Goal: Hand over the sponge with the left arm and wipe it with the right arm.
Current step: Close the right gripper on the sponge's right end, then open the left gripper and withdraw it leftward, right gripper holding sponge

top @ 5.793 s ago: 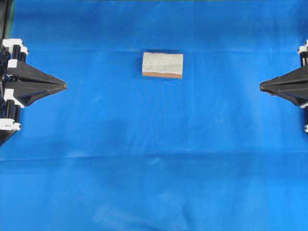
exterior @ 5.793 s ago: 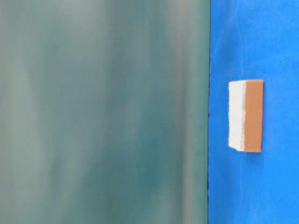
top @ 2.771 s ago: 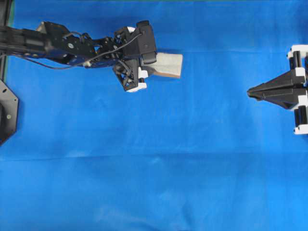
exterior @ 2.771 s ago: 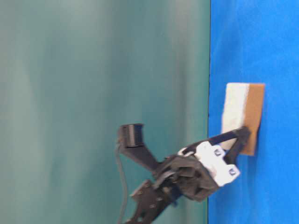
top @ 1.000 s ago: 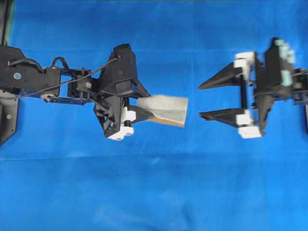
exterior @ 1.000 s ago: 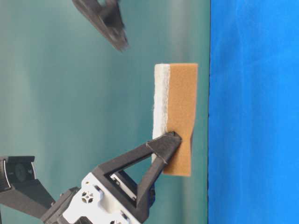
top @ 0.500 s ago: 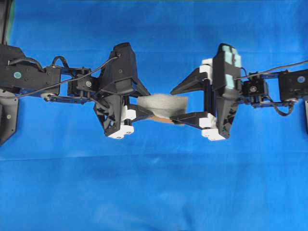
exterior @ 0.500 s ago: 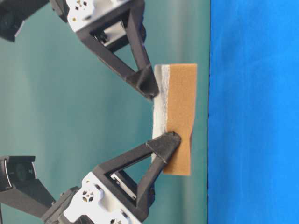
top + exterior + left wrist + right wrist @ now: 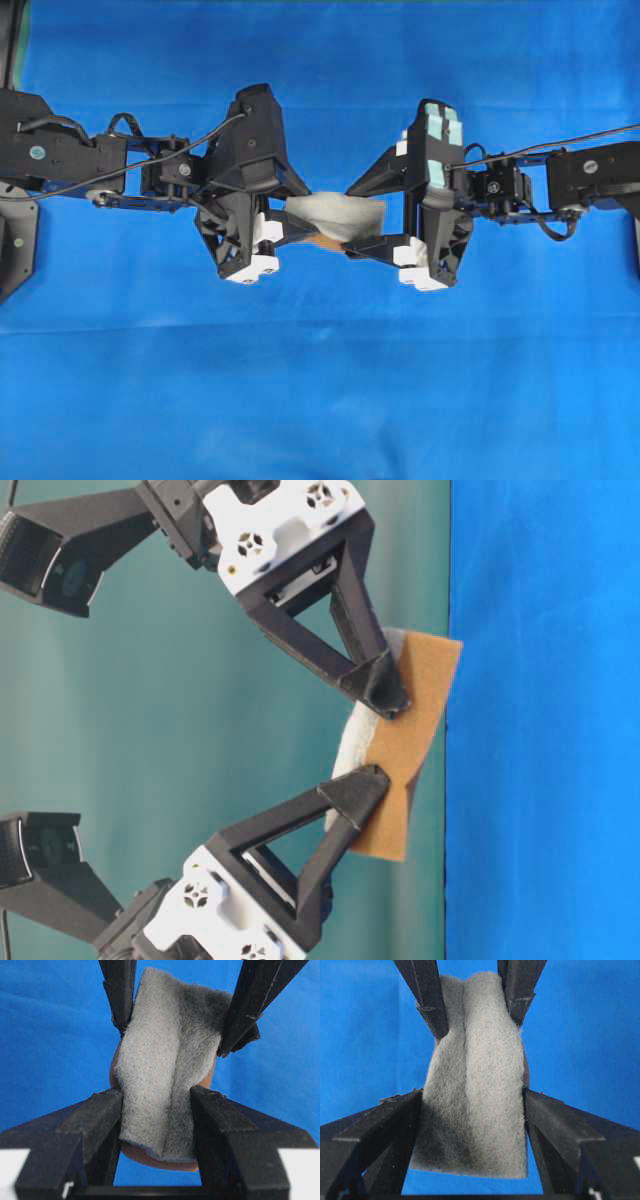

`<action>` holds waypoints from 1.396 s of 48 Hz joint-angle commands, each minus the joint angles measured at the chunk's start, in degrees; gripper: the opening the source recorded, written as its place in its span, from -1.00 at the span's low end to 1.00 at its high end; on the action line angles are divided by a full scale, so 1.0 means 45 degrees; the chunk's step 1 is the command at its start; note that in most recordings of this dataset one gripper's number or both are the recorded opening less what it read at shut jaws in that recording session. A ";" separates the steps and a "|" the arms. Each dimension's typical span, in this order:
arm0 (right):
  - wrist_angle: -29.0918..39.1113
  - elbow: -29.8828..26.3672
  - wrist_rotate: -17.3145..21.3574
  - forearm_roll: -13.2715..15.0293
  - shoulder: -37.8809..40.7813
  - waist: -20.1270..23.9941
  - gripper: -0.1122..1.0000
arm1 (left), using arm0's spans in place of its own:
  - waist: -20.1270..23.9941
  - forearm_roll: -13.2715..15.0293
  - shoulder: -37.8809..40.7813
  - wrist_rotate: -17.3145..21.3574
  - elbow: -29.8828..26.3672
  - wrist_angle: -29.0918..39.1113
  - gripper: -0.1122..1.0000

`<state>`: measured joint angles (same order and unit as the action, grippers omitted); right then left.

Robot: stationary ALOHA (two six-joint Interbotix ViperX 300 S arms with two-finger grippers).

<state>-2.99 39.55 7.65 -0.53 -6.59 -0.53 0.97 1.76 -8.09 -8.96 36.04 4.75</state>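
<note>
My left gripper's fingers are already holding the other end of the sponge, so my right gripper should grab the sponge by its loose end (image 9: pixel 366 213).
The sponge (image 9: pixel 335 213), grey fleece over an orange-brown layer, hangs above the blue cloth between both arms. My left gripper (image 9: pixel 312 215) is shut on its left end, and the fleece buckles between the fingers (image 9: pixel 100 1120). My right gripper (image 9: pixel 347 218), with teal patches, stands open around the right end, its fingers (image 9: pixel 390 1120) touching both long edges. From table level the sponge (image 9: pixel 405 750) is bent, its orange face showing, with a left finger (image 9: pixel 330 810) below and a right finger (image 9: pixel 350 650) above. The sponge (image 9: pixel 165 1060) (image 9: pixel 475 1060) fills both wrist views.
A blue cloth (image 9: pixel 320 380) covers the whole table, lightly creased. Both arms stretch in from the sides at mid-height, and the left arm's base (image 9: pixel 15 240) sits at the left edge. Cables run along each arm.
My right gripper has moved left, sliding its open fingers further along the sponge. The sponge has bent and tilted. The left jaws have stayed on the sponge.
</note>
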 commanded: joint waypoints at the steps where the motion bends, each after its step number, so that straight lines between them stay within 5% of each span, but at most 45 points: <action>1: 0.0000 -0.0273 -0.0020 0.0000 -0.0117 -0.0020 0.52 | 0.0000 0.0020 -0.0156 0.0039 -0.0156 -0.0117 -0.16; 10: 0.0020 -0.0273 -0.0156 0.0098 -0.0117 -0.0020 0.41 | 0.0000 0.0000 -0.0176 0.0059 -0.0156 -0.0293 -0.16; 21: 0.0293 -0.0273 -0.0273 0.0195 -0.0137 -0.0020 -0.49 | -0.0156 0.0000 -0.0176 0.0059 -0.0176 -0.0625 -0.30; 29: 0.0527 -0.0273 -0.0273 0.0195 -0.0215 -0.0020 -0.50 | -0.0156 0.0000 -0.0293 0.0078 -0.0078 -0.0742 -0.28; 40: 0.0781 -0.0059 -0.0273 0.0195 -0.0605 0.0059 -0.50 | -0.0156 0.0000 -0.1191 0.0078 0.0645 -0.1152 0.74; 67: 0.1270 0.0625 -0.0215 0.0195 -0.1504 0.0117 -0.50 | -0.0176 0.0000 -0.5781 0.0059 0.4219 -0.2422 0.71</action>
<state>2.90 43.07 6.68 0.26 -12.13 -0.09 0.26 1.85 -32.17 -8.88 55.02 -5.54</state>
